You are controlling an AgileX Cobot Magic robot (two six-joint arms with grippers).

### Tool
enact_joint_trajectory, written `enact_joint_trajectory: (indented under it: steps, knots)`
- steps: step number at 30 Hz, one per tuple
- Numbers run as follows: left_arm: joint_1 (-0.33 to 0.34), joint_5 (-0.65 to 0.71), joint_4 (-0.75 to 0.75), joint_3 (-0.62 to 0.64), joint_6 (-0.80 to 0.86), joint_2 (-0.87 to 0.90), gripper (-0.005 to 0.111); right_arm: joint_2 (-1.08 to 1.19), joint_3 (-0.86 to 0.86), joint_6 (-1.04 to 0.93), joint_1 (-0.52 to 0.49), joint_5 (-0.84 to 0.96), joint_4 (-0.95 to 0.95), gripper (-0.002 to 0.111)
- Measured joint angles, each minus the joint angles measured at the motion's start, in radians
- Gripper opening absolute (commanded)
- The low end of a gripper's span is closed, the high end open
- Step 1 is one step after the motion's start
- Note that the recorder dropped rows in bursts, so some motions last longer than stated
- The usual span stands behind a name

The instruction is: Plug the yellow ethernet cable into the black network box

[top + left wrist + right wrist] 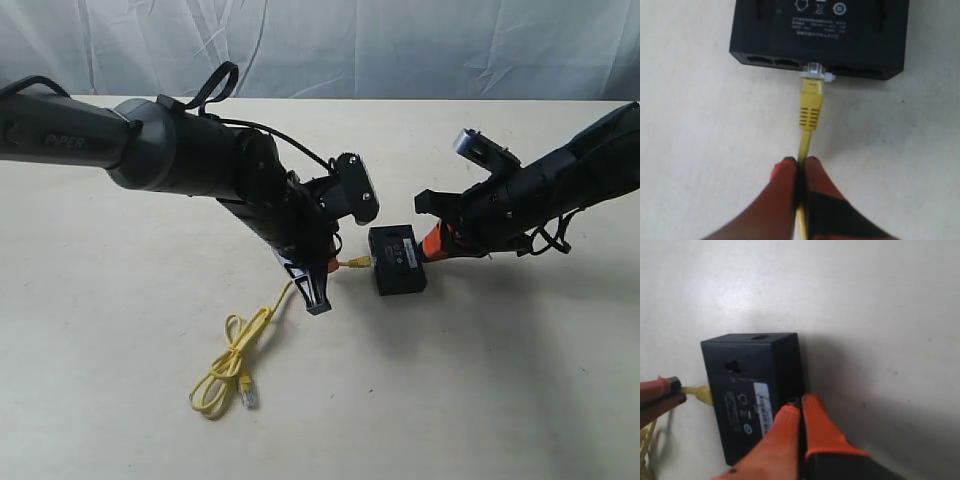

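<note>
My left gripper is ready to open: the plug's front is hidden inside the port, with the yellow boot close behind, so the cable would stay plugged in.
The black network box lies flat on the table, pale label up, with its ports facing my left gripper. My left gripper is shut on the yellow ethernet cable just behind its yellow boot. The clear plug sits in the mouth of a middle port; its depth is unclear. The rest of the cable trails to a bundled loop with the other plug. My right gripper is shut, its tips pressed against the box on the side opposite the ports.
The table is a pale bare surface with a white cloth backdrop behind it. The left arm reaches in from the left and the right arm from the right, meeting at the box.
</note>
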Motion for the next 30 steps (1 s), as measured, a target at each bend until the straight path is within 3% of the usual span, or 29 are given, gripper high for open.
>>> enact_joint_trajectory:
  steps: [15, 23, 26, 30]
  knots:
    - [-0.002, -0.004, -0.005, -0.002, 0.0, 0.0, 0.0, -0.005, 0.0, 0.103, -0.03, -0.028, -0.073, -0.001]
    - [-0.002, -0.006, -0.005, -0.004, 0.0, 0.0, 0.0, -0.137, 0.0, 0.129, -0.076, -0.035, -0.084, -0.001]
    - [-0.002, -0.006, -0.006, -0.004, 0.0, 0.0, 0.006, -0.207, 0.0, 0.133, -0.084, -0.022, -0.084, -0.001]
    - [-0.002, -0.006, -0.006, -0.004, 0.0, 0.0, 0.022, -0.294, 0.0, 0.138, -0.086, -0.013, -0.109, -0.001]
